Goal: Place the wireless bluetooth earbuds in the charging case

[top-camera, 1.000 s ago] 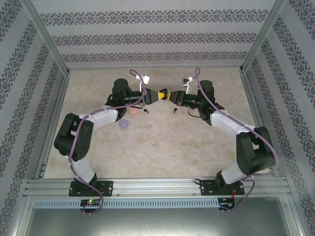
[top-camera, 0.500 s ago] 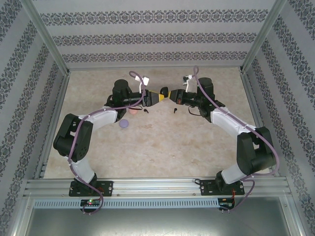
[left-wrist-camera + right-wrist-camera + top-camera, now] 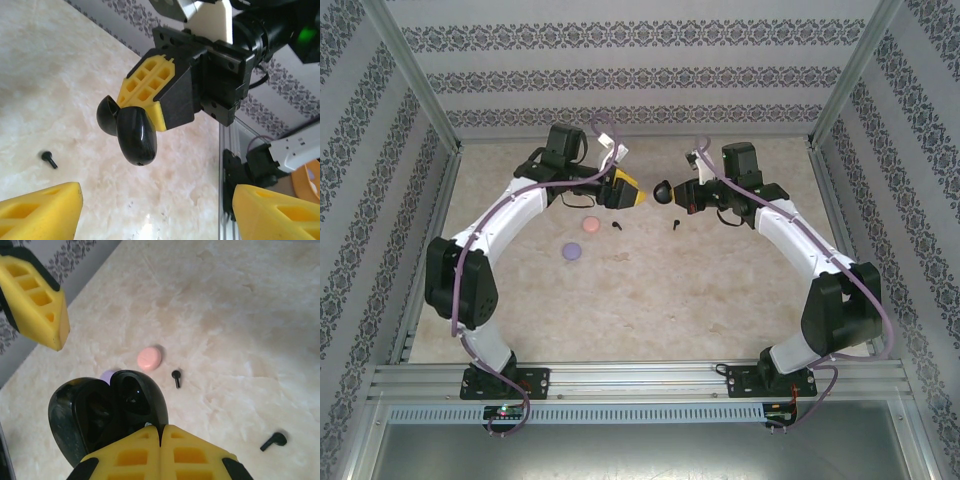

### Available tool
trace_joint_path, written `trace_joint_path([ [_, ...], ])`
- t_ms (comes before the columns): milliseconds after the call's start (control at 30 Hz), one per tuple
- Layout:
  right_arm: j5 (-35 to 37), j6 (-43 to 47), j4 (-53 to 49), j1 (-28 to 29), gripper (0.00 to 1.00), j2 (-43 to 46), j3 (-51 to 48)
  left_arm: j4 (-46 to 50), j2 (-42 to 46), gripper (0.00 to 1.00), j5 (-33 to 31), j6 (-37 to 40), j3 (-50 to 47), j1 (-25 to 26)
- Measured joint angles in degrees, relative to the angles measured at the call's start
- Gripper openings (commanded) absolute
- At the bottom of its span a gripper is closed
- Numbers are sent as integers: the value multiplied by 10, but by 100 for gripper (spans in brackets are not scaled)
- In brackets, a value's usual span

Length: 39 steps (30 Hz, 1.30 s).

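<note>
The earbuds have to go into the case, so its lid and hollows must stay free. My left gripper needs to grab the black charging case [image 3: 662,190] next by the outer sides of its body.
The black charging case [image 3: 662,190] hangs in the air with its lid open, pinched at one edge by my shut right gripper [image 3: 673,193]. Seen from the right wrist, the case [image 3: 112,407] shows two dark hollows just beyond the gripper [image 3: 161,430]. My left gripper [image 3: 632,192] faces it a short way to the left, open and empty. From the left wrist the case [image 3: 134,134] hangs ahead of that gripper [image 3: 155,200]. Two black earbuds lie on the table: one [image 3: 617,225] [image 3: 175,378] [image 3: 48,159] and another [image 3: 674,225] [image 3: 274,441].
A pink round disc [image 3: 588,224] [image 3: 149,358] and a pale purple round disc [image 3: 572,251] lie on the marble-patterned table left of the earbuds. Aluminium frame rails [image 3: 430,250] and patterned walls enclose the table on three sides.
My left gripper opened, let go of the case and drew back to the left. The right gripper kept hold of the case, whose lid now stands open. The left arm rose a little.
</note>
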<state>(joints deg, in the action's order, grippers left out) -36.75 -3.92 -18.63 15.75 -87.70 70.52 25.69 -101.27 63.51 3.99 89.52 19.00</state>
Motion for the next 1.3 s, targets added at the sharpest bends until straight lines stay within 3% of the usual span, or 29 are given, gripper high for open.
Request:
trace_joint_path([
  [233,1,58,-68,22,0,-2,21,134,-57,77,26,85,33,0],
  [600,3,74,-95,74,0,-33,55,191,-80,72,56,126,64,5],
  [867,8,74,-99,80,0,-41,65,219,-94,61,68,148,65,12],
  [1067,14,74,-99,82,0,-46,67,230,-97,45,73,156,66,12],
  [1300,18,74,-99,82,0,-51,67,240,-111,34,82,161,76,12],
])
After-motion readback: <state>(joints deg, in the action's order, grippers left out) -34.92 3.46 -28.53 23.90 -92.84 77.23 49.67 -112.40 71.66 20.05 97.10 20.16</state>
